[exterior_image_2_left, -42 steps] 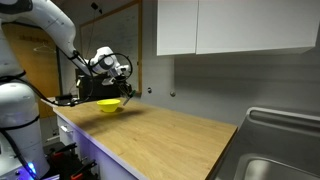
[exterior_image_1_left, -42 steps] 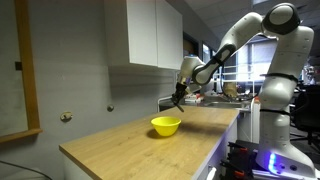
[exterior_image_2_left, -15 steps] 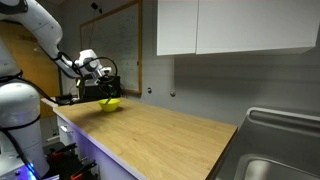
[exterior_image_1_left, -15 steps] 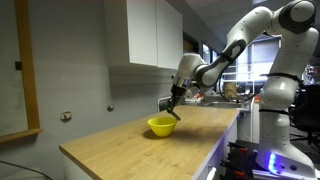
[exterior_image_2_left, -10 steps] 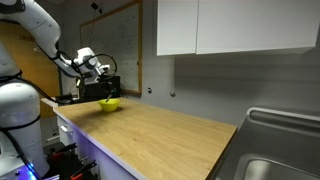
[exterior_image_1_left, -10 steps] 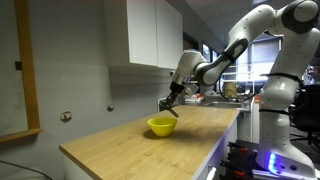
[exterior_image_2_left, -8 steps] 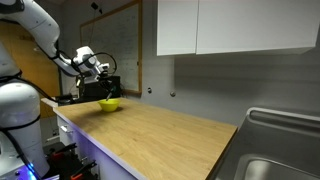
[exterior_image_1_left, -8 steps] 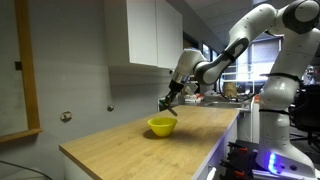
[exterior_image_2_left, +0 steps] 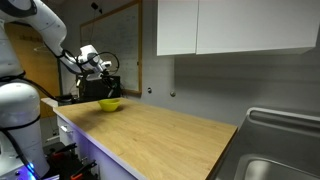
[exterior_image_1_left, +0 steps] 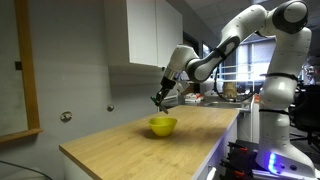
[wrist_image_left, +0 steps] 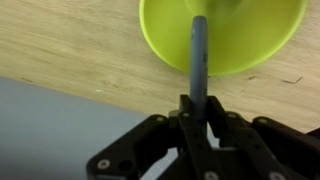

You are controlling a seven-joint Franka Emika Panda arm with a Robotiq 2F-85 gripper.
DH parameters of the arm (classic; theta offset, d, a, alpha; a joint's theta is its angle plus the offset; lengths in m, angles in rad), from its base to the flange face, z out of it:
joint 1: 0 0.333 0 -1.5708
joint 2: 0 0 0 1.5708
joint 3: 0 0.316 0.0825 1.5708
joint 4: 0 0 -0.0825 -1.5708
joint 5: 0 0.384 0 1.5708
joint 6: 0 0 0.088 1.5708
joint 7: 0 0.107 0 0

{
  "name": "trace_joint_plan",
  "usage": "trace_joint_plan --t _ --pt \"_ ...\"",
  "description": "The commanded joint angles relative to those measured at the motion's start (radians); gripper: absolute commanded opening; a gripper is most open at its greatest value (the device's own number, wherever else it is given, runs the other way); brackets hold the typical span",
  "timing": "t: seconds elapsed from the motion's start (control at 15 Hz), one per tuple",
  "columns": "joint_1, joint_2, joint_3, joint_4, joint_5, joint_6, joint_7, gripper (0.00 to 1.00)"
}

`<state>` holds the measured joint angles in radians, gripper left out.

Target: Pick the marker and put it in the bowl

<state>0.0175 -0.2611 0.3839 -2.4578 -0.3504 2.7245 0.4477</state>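
I should lower the marker into the yellow bowl [exterior_image_1_left: 163, 125] before releasing: from high above, it would hit the bowl's rim.
The yellow bowl [exterior_image_1_left: 163, 125] sits on the wooden counter; it also shows in an exterior view [exterior_image_2_left: 110, 104] and at the top of the wrist view [wrist_image_left: 222, 32]. My gripper [exterior_image_1_left: 157, 99] hangs above the bowl, also seen in an exterior view [exterior_image_2_left: 101, 69]. In the wrist view the gripper [wrist_image_left: 198, 108] is shut on the dark marker [wrist_image_left: 198, 55], which sticks out from between the fingers and points over the bowl's inside. The marker is held above the bowl, not lying in it.
The wooden counter [exterior_image_1_left: 130, 145] runs to a sink [exterior_image_2_left: 280, 150] at one end. White cabinets [exterior_image_2_left: 230, 25] hang above. The counter's back edge [wrist_image_left: 60, 85], by the wall, is near the bowl.
My gripper has risen and moved a little along the counter with the marker still in it. The bowl has stayed in place.
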Motion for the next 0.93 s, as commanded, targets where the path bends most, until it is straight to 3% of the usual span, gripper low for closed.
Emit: trace_joint_plan --t 0.0,0.33,0.8,0.87 --pt "-0.016 0.121 0.018 0.116 -0.039 -0.023 -0.003 0.09" --pt "-0.02 0.182 -0.002 0.132 -0.048 -0.016 0.003 0.1" --pt "-0.032 0.168 -0.025 0.081 -0.016 -0.013 -0.015 0.1" --pt "-0.033 0.166 -0.026 0.077 -0.016 -0.017 -0.014 0.46"
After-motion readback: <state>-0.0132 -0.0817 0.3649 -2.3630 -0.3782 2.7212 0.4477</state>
